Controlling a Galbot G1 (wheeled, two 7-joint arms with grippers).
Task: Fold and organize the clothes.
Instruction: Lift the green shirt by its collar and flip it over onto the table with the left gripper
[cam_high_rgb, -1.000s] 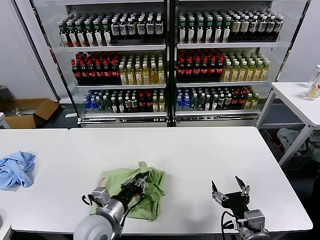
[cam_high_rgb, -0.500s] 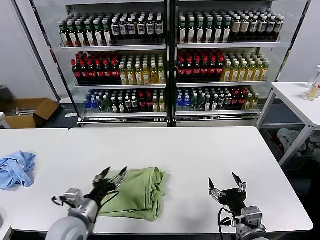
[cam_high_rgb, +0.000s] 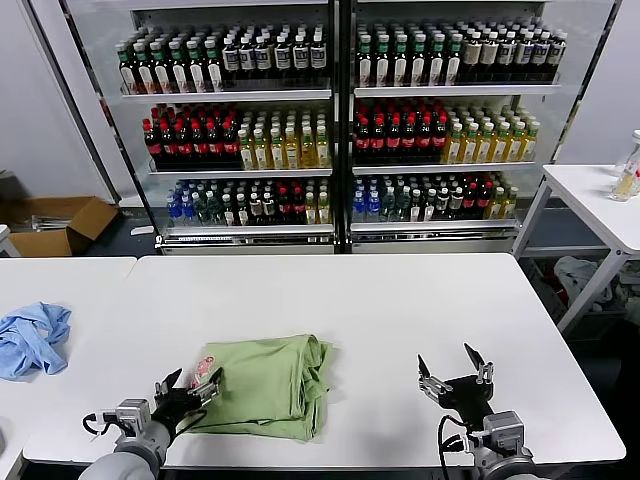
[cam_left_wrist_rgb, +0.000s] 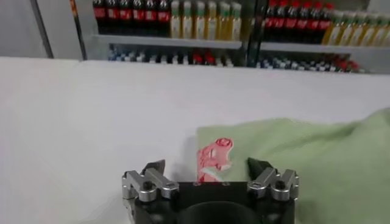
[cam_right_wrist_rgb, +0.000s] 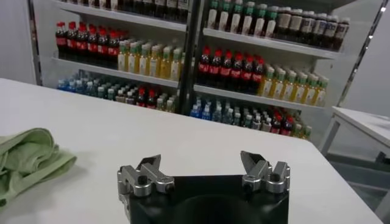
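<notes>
My left gripper should next grab the folded light green shirt by its red-and-white printed corner (cam_high_rgb: 204, 367) (cam_left_wrist_rgb: 214, 158), to lay the shirt neatly on the tabletop.
The light green cloth (cam_high_rgb: 268, 385) lies folded in a compact bundle near the front of the white table (cam_high_rgb: 400, 310). A corner of its red-and-white print (cam_high_rgb: 203, 365) peeks out at its left edge. My left gripper (cam_high_rgb: 190, 386) hovers open at the left edge of the cloth, at that printed corner, with nothing in its grasp. In the left wrist view the gripper (cam_left_wrist_rgb: 206, 165) straddles the green cloth (cam_left_wrist_rgb: 323, 158)'s printed left edge from the front. My right gripper (cam_high_rgb: 455, 374) stands open and empty well to the right of the cloth; its wrist view shows the gripper (cam_right_wrist_rgb: 200, 159) and the cloth's edge (cam_right_wrist_rgb: 27, 159).
A crumpled sky-blue garment (cam_high_rgb: 32, 338) lies on the neighbouring table at the left. Glass-fronted shelves of bottles (cam_high_rgb: 340, 120) stand behind the table. A cardboard box (cam_high_rgb: 60, 222) sits on the floor at the left, and another white table (cam_high_rgb: 600, 200) stands at the right.
My left gripper opened, let go of the cloth and drew back to the left and toward the table's front. The cloth now lies flatter. The right gripper shifted only slightly.
</notes>
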